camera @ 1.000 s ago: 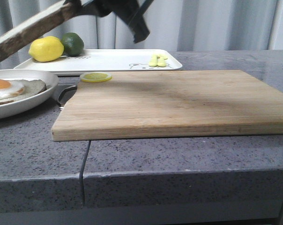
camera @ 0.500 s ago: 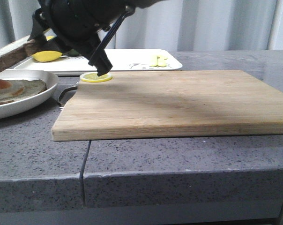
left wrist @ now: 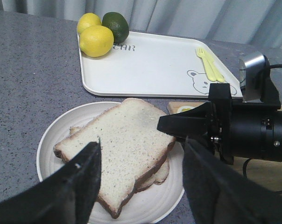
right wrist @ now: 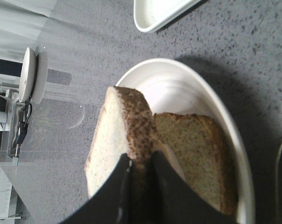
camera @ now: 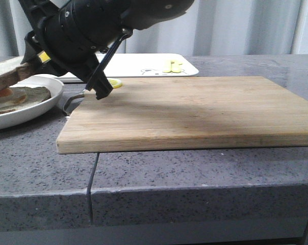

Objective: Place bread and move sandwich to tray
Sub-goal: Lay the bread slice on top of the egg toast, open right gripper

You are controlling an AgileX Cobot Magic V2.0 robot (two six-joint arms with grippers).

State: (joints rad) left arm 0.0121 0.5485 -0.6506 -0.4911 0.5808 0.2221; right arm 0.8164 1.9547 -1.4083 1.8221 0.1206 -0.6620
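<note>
I should release the bread (camera: 3, 74) from my right gripper: it's over the sandwich's lower slice inside the dish's rim and would stay there.
My right gripper (camera: 29, 64) is shut on the crust edge of the bread (left wrist: 127, 144), a pale speckled slice with a brown crust. The slice is held tilted over the round white dish (left wrist: 52, 149), its gripped edge raised, and covers most of the sandwich's lower slice (right wrist: 197, 158). A sliver of orange yolk (camera: 0, 92) shows beneath it in the front view. In the right wrist view the right gripper (right wrist: 138, 161) pinches the crust (right wrist: 131, 135). My left gripper (left wrist: 142, 154) hovers open above the dish, touching nothing. The white tray (left wrist: 150, 65) with the bear drawing lies beyond the dish.
Two lemons (left wrist: 96, 40), an avocado (left wrist: 116, 25) and a yellow fork (left wrist: 208, 65) sit on the tray. A wooden cutting board (camera: 195, 109) fills the table's middle, with a lemon slice (camera: 114, 82) at its far left corner. A dark metal handle (camera: 72, 99) pokes out beside the dish.
My right gripper has come down and leftward with the bread. The slice went from tilted in the air to lower, still tilted, over the egg in the dish.
</note>
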